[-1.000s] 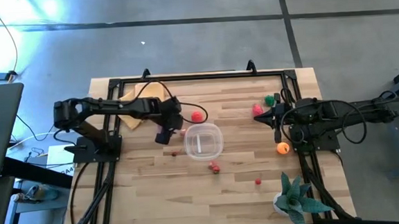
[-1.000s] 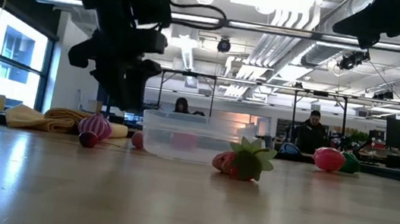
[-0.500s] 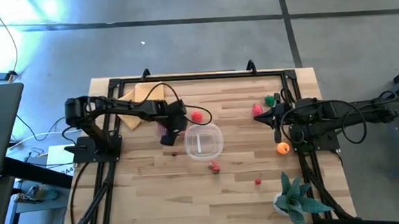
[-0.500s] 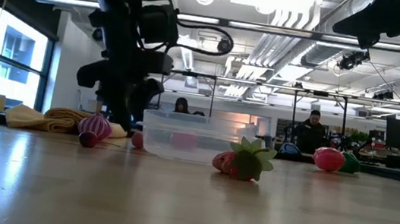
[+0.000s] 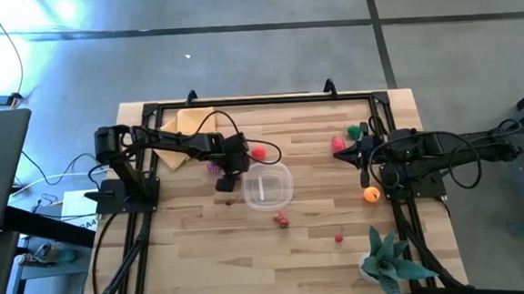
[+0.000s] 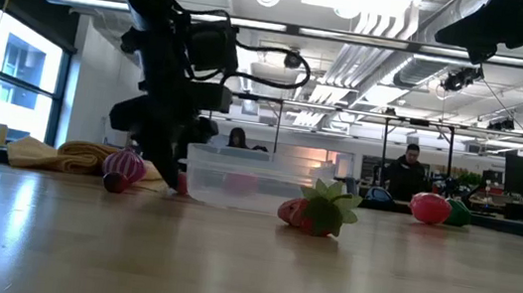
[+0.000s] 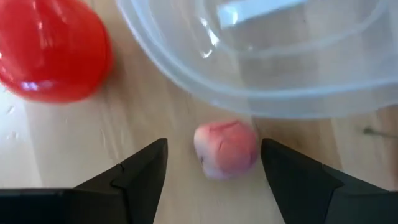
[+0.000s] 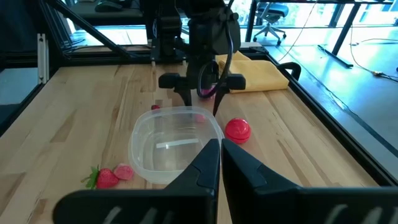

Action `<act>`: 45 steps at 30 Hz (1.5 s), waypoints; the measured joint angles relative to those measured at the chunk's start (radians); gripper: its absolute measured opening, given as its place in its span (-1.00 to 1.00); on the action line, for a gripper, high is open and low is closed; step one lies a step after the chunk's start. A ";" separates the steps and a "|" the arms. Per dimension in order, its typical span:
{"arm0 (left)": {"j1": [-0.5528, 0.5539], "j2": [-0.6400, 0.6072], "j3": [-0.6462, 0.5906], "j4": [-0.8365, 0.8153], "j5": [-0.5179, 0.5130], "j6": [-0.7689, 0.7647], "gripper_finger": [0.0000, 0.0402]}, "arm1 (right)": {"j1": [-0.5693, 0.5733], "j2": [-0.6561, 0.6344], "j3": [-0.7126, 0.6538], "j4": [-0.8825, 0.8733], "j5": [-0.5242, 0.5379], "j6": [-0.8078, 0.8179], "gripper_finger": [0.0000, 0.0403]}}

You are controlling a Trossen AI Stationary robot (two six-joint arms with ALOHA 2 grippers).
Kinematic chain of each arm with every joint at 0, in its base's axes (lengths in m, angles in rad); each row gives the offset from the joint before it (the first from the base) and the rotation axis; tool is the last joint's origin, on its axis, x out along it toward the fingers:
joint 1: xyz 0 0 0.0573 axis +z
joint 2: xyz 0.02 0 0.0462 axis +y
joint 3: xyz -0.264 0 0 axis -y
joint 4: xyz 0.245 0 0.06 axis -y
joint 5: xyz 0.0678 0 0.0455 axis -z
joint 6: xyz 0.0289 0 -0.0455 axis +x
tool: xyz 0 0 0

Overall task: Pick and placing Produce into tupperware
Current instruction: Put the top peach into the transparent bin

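My left gripper's fingers are level with the pink toy piece's sides, so it is time for my left gripper to close now, which would catch the piece.
My left gripper (image 7: 213, 144) is open and low over the table, its fingers standing on either side of a small pink toy piece (image 7: 226, 149) without touching it. That piece lies on the wood just outside the clear tub's (image 7: 261, 68) left wall. In the high view this gripper (image 5: 231, 174) is at the tub's (image 5: 266, 185) left side, with a red fruit (image 5: 259, 152) and a purple one (image 5: 213, 166) close by. A strawberry (image 5: 282, 220), a small red piece (image 5: 339, 238) and an orange one (image 5: 371, 194) lie scattered. My right gripper (image 8: 221, 148) is shut and waits at the table's right (image 5: 340, 153).
A folded yellow cloth (image 5: 184, 133) lies at the far left, under my left arm. A spiky teal plant (image 5: 387, 260) stands at the near right corner. Pink and green produce (image 5: 337, 144) sits near my right gripper. A strawberry and a pink piece lie on the wood by the near side of the tub.
My left gripper has moved toward the table's right, closer to the tub's left wall, and has come down nearly to the tabletop. The produce and the tub have stayed where they were.
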 joint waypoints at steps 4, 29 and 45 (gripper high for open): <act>0.000 0.006 0.000 0.010 0.008 0.000 0.24 | 0.000 0.000 0.000 0.000 0.000 0.000 -0.95; 0.000 0.011 0.000 -0.012 0.032 0.011 0.23 | 0.000 0.000 0.000 0.000 0.000 0.000 -0.95; 0.000 0.011 0.000 -0.009 0.035 0.020 -0.36 | 0.000 0.000 0.000 0.000 0.000 0.000 -0.95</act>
